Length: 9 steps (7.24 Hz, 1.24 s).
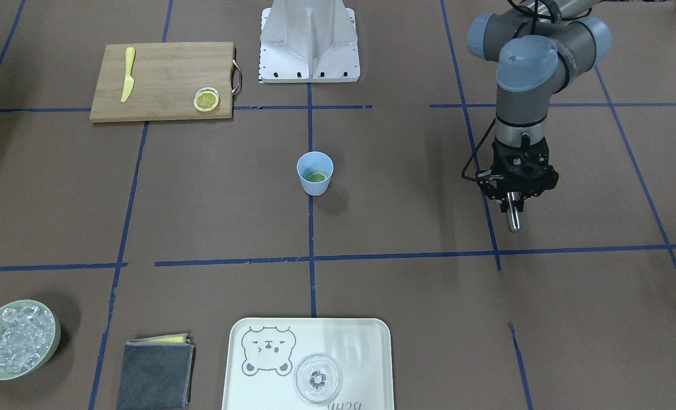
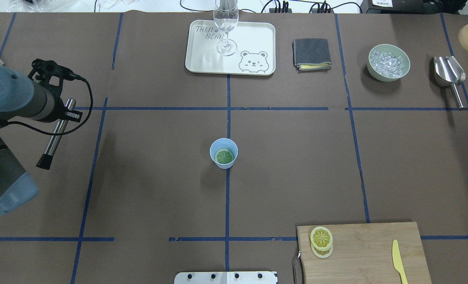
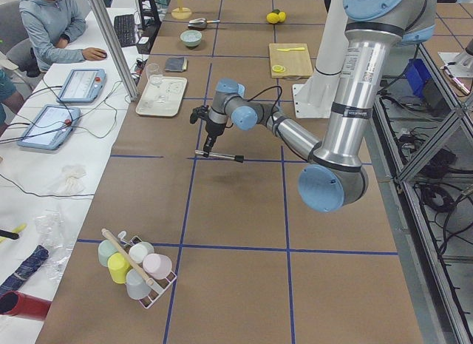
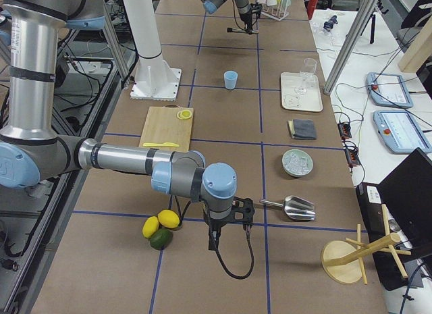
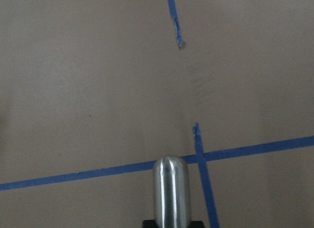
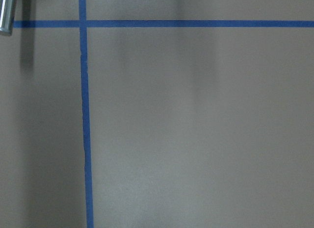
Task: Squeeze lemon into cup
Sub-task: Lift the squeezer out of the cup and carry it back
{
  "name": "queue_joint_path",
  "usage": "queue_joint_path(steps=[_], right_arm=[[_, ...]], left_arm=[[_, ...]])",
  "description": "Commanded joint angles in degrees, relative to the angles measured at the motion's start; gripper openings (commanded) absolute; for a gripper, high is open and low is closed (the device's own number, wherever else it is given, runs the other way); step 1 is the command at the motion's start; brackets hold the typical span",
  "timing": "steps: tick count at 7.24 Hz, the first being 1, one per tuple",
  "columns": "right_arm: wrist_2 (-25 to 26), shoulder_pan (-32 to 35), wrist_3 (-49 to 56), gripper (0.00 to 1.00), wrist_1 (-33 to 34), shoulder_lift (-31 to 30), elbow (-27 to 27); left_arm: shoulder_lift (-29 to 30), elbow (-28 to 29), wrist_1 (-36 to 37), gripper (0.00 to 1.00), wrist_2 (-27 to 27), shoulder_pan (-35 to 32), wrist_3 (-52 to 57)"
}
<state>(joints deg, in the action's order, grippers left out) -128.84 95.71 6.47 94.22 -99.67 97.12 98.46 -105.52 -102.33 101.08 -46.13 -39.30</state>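
Observation:
My left gripper lowers the rod first: the metal rod's round end (image 1: 513, 225) (image 5: 170, 171) is still above the brown tabletop, so the rod would drop if I opened now.
The light blue cup (image 1: 315, 173) stands at the table's middle, also in the overhead view (image 2: 223, 153). A round lemon slice (image 2: 224, 156) lies flat inside it and looks greenish. Two more lemon slices (image 2: 321, 238) lie overlapped on the wooden cutting board (image 2: 368, 252). My left gripper (image 1: 511, 196) is far to the cup's side, shut on a metal rod (image 2: 56, 132) with a dark tip; the rod's round end shows in the left wrist view (image 5: 170, 189). My right gripper (image 4: 223, 223) shows only in the exterior right view, far from the cup; it is wide open.
A pale yellow knife (image 1: 127, 74) lies on the board. A bear tray (image 1: 360, 341) holds a clear glass (image 1: 317, 378). A grey cloth (image 1: 156, 373), a green bowl of ice (image 1: 16, 339) and a metal scoop (image 2: 450, 75) lie along the far side. Whole citrus fruits (image 4: 160, 227) lie beside my right gripper.

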Motion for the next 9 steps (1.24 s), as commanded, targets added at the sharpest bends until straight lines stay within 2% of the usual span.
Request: queue_joint_path(steps=[1, 2, 3, 5, 7, 8, 9], right_arm=[[0.0, 0.0, 0.0, 1.0, -0.1, 0.1, -0.2], [0.0, 0.0, 0.0, 1.0, 0.0, 0.1, -0.3], [0.0, 0.0, 0.0, 1.0, -0.1, 0.1, -0.2], [0.0, 0.0, 0.1, 1.0, -0.1, 0.4, -0.2], [0.0, 0.0, 0.1, 1.0, -0.1, 0.4, -0.2], [0.0, 0.0, 0.1, 1.0, -0.1, 0.4, -0.3], [0.0, 0.0, 0.1, 1.0, -0.1, 0.4, -0.3]], left_arm=[[-4.5, 1.0, -6.4, 0.0, 8.8, -1.9, -2.1], [-3.9, 1.9, -8.0, 0.0, 9.4, -1.5, -11.9], [-3.7, 4.1, -11.9, 0.0, 9.3, -1.2, -17.1], [-3.1, 10.2, -17.9, 0.0, 9.2, -1.0, -17.7], [-2.7, 10.9, -17.8, 0.0, 8.8, -0.9, -15.2], [-2.7, 10.9, -17.8, 0.11, 8.9, -0.9, -12.9], [-2.7, 11.0, -17.8, 0.99, 8.8, -0.9, -12.6]])
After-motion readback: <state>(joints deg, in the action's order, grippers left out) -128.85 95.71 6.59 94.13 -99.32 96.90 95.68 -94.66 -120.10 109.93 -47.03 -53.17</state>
